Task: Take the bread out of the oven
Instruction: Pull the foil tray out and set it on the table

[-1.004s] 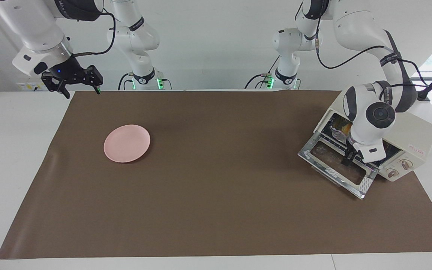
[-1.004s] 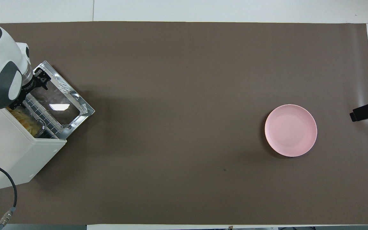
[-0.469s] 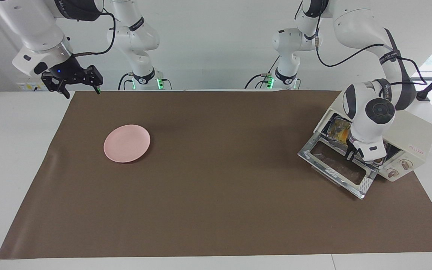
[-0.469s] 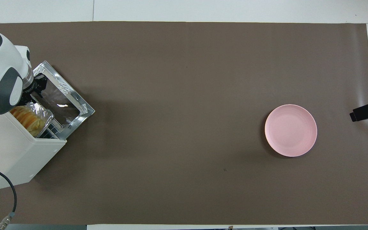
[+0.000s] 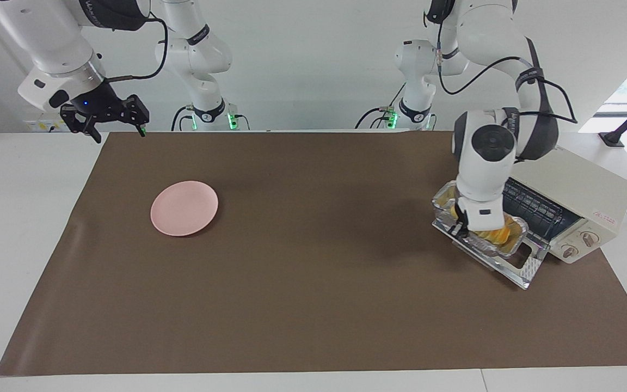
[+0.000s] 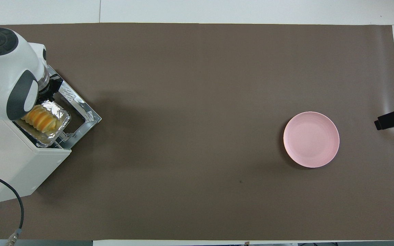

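Note:
My left gripper carries the foil tray by its long rim (image 6: 63,126) next, to bring the bread over toward the pink plate (image 6: 311,139).
The cream-white oven (image 5: 583,185) stands at the left arm's end of the table with its glass door (image 5: 526,268) dropped open. My left gripper (image 5: 460,227) is shut on the rim of a crinkled foil tray (image 5: 514,246) and holds it over the open door, outside the oven. The golden ridged bread (image 5: 497,235) lies in the tray. In the overhead view the bread (image 6: 41,118) and the tray (image 6: 54,136) show beside the left wrist, which hides most of the left gripper (image 6: 51,90). My right gripper (image 5: 118,132) waits open over the right arm's end of the table.
A pink plate (image 5: 184,208) lies on the brown mat toward the right arm's end; it also shows in the overhead view (image 6: 311,139). The oven's wire rack (image 5: 534,207) is bare. A power cable (image 6: 15,205) runs from the oven (image 6: 19,164).
My left gripper has drawn the foil tray with the bread out of the oven cavity and over the open door. The right arm has not moved.

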